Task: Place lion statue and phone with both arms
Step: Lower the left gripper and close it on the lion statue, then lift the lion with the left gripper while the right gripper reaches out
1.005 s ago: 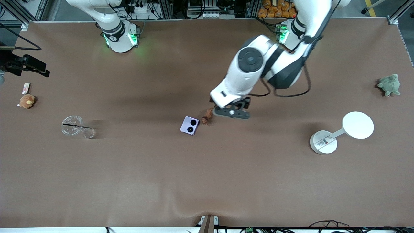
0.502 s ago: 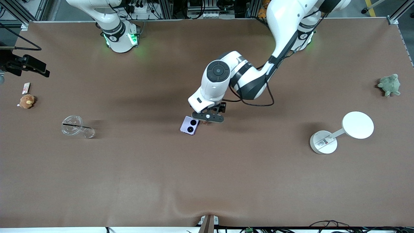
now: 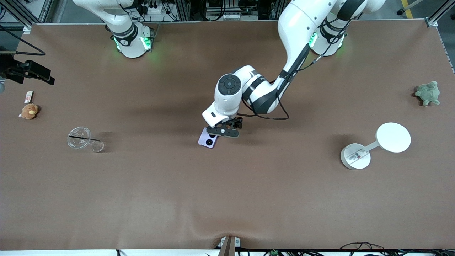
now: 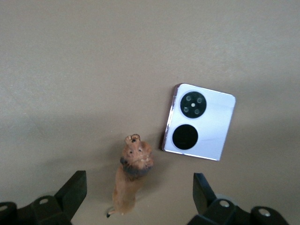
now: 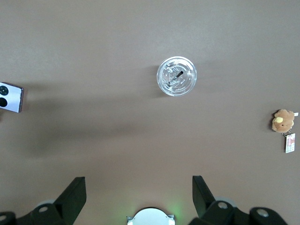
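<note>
My left gripper grabs the lion statue by its maned neck (image 4: 136, 170) next, to place it beside the white round-headed stand.
The lion statue (image 4: 131, 176) is a tiny reddish-brown figurine on the brown table, beside the lavender phone (image 4: 199, 122), which lies with its two black lenses up. My left gripper (image 4: 138, 197) is open, just above the lion, with one finger on each side of it and touching nothing. In the front view the left gripper (image 3: 224, 131) hides the lion and covers one edge of the phone (image 3: 206, 140). My right gripper (image 5: 137, 197) is open and empty, high above the table near its own base, and waits. The phone also shows in the right wrist view (image 5: 10, 97).
A clear plastic cup with a lid (image 3: 80, 138) and an orange-brown plush (image 3: 29, 111) lie toward the right arm's end. A white round-headed stand (image 3: 373, 144) and a green plush turtle (image 3: 428, 93) lie toward the left arm's end.
My left arm has swung toward the right arm's end and dropped lower. Its gripper went from beside the lion to over it and now covers the lion and the phone's edge.
</note>
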### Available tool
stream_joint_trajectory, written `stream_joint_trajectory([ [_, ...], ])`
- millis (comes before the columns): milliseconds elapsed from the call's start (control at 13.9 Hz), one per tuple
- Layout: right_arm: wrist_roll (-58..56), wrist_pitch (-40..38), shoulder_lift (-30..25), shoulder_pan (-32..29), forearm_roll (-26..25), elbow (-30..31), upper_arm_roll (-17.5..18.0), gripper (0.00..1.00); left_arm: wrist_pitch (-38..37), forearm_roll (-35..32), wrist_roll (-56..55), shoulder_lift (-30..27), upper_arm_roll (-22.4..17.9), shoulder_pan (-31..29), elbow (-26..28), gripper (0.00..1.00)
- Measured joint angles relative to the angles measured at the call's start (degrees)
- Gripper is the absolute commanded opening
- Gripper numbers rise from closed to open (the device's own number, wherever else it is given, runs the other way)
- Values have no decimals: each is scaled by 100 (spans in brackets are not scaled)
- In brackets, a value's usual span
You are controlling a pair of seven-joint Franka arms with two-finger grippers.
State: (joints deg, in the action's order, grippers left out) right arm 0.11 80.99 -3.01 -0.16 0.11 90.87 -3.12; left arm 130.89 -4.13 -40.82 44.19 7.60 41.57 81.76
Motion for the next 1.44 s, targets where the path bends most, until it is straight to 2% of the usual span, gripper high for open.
stream_joint_trajectory([
  [502, 0, 0, 0, -2, 0, 0, -2, 100, 64, -4, 1, 187, -56, 29, -31, 81],
  [574, 0, 0, 0, -2, 0, 0, -2, 100, 70, -4, 1, 202, -59, 28, -33, 72],
  [718, 0, 0, 0, -2, 0, 0, -2, 100, 101, -4, 1, 251, -62, 28, -33, 41],
  [933, 0, 0, 1, -3, 0, 0, -2, 100, 127, -4, 1, 274, -72, 28, -34, 8],
  [1005, 0, 0, 4, -3, 0, 0, -2, 100, 131, -5, 1, 274, -74, 27, -37, 0],
  [1435, 0, 0, 31, -3, 0, 0, -2, 100, 117, -5, -1, 255, -114, 3, -110, 0],
])
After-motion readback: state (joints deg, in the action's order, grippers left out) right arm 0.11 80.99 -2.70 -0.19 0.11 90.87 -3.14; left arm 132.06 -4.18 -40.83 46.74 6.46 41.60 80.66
